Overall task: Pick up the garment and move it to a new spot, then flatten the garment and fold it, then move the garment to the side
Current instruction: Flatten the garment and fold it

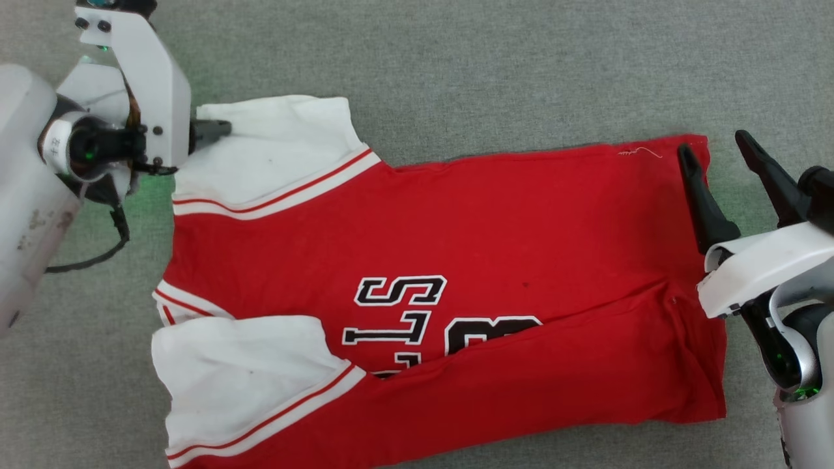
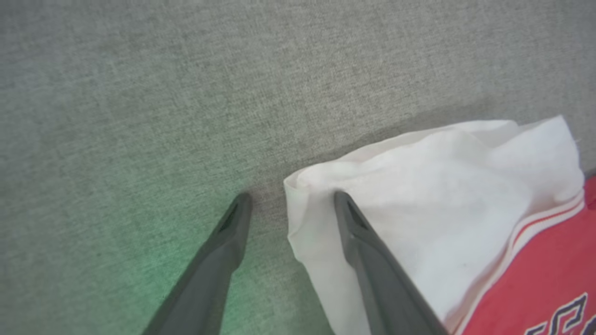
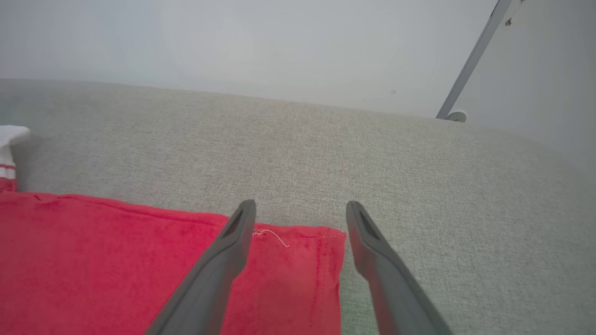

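The white sleeve needs to be folded in toward the black lettering [image 1: 400, 290], so the left gripper should next pick it up by its outer corner [image 1: 206, 113].
The garment [image 1: 521, 215], a red jersey with white short sleeves and black lettering, lies spread on the grey surface, collar end to the left. Its near long side is folded up over part of the lettering. My left gripper [image 1: 205, 133] is at the far sleeve's outer corner. In the left wrist view the left gripper [image 2: 291, 197] is open, one finger over the white sleeve [image 2: 442, 186], the other over bare cloth surface. My right gripper [image 1: 713, 143] is open at the hem's far corner. In the right wrist view the right gripper [image 3: 301, 204] straddles that red corner [image 3: 116, 260] and holds nothing.
The grey fabric surface [image 1: 456, 78] stretches beyond the garment on the far side and on both ends. In the right wrist view its far edge meets a pale wall, where a slanted grey metal bar [image 3: 470, 65] stands at the upper right.
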`<state>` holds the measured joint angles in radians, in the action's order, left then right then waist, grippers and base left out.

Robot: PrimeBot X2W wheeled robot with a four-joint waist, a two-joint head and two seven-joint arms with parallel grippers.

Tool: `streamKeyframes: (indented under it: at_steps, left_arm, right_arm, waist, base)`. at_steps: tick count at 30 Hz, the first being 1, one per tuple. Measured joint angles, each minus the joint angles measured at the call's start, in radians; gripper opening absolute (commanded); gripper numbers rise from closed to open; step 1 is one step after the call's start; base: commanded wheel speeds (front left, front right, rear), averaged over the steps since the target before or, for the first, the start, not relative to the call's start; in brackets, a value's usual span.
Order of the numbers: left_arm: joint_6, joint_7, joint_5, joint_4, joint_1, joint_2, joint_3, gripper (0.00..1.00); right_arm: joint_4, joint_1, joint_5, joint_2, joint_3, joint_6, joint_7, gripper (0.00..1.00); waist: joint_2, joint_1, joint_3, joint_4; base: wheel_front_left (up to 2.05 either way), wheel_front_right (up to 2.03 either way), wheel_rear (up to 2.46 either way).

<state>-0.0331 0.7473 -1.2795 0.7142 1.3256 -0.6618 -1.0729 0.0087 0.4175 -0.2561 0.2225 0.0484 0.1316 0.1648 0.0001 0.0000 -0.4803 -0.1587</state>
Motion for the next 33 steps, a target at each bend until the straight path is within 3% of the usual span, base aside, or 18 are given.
streamKeyframes:
  at_steps: [8,19,30,32,33]
  left_arm:
    - [-0.045,-0.039,0.012,0.053,0.004,0.028,-0.005,0.00]
    - [-0.074,-0.062,0.011,0.105,0.006,0.077,-0.016,0.00]
    - [-0.090,-0.084,-0.002,0.126,0.006,0.111,-0.015,0.00]
    - [-0.090,-0.088,-0.004,0.129,0.006,0.115,-0.015,0.00]
    - [-0.090,-0.089,-0.004,0.130,0.006,0.117,-0.015,0.00]
  right_arm:
    - [0.032,0.050,-0.042,0.009,0.023,0.000,0.164,1.00]
    - [0.215,0.196,-0.029,0.010,0.013,0.000,0.474,1.00]
    - [0.375,0.328,-0.017,0.010,-0.032,0.000,0.670,1.00]
    - [0.403,0.351,-0.020,0.007,-0.040,0.000,0.703,0.27]
    - [0.415,0.360,-0.025,0.006,-0.048,0.000,0.708,0.00]
  waist:
    - [0.0000,0.0000,0.007,0.004]
    - [0.0000,0.0000,0.023,0.033]
    - [0.0000,0.0000,0.025,0.062]
    - [0.0000,0.0000,0.025,0.066]
    - [0.0000,0.0000,0.024,0.068]
  base:
    - [0.00,0.00,0.00]
    - [0.00,0.00,0.00]
    - [0.00,0.00,0.00]
    - [0.00,0.00,0.00]
    - [0.00,0.00,0.00]
